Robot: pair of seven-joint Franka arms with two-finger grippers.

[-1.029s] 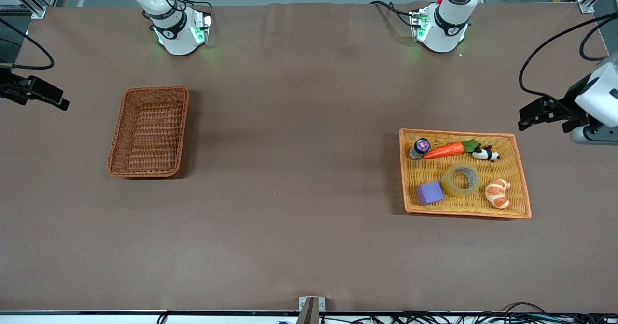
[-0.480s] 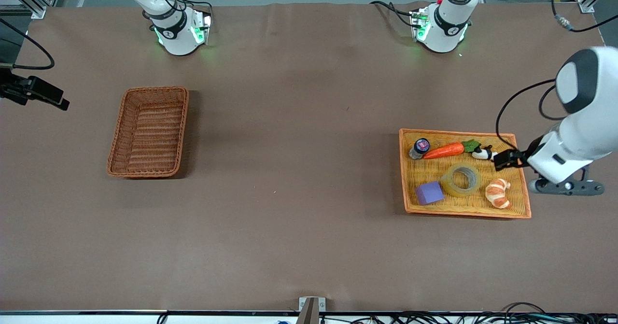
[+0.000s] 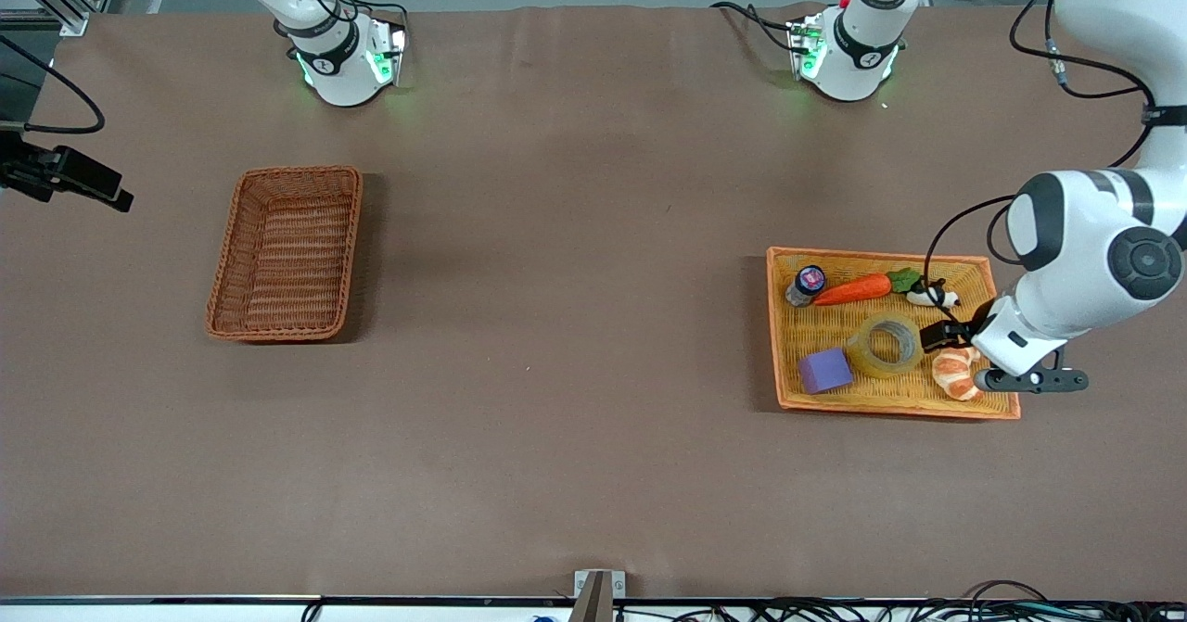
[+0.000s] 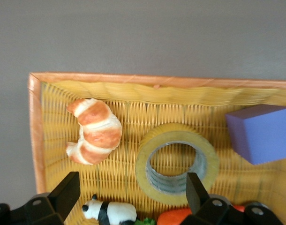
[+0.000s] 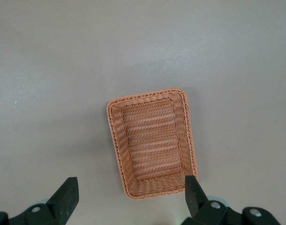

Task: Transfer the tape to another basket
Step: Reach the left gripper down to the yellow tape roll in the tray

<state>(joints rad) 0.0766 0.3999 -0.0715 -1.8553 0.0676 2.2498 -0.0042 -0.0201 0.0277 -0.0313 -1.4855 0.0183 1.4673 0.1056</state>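
Observation:
I will next grab the tape by its ring side (image 3: 914, 348) (image 4: 147, 182) with my left gripper, to move it to the reddish-brown basket.
The tape (image 3: 858, 349), a yellowish ring with a grey core, lies flat in the orange-yellow tray (image 3: 872, 256), between a purple block and a croissant. My left gripper (image 3: 938, 335) is open and empty over the tray, between the tape and the croissant. In the left wrist view the tape (image 4: 144, 164) sits close to one finger of the left gripper (image 4: 132, 197). The reddish-brown basket (image 3: 297, 173) stands empty toward the right arm's end. My right gripper (image 3: 111, 194) waits open, high beside the basket. The right wrist view shows the basket (image 5: 147, 97) past the right gripper (image 5: 131, 194).
The tray also holds a purple block (image 3: 824, 369), a croissant (image 3: 955, 376), a carrot (image 3: 853, 289), a panda toy (image 3: 927, 296) and a small bottle (image 3: 807, 284). Brown table lies between the tray and the basket.
My left arm has swung in from the table's end and come down over the tray, close to the tape. The right arm and all objects have stayed still.

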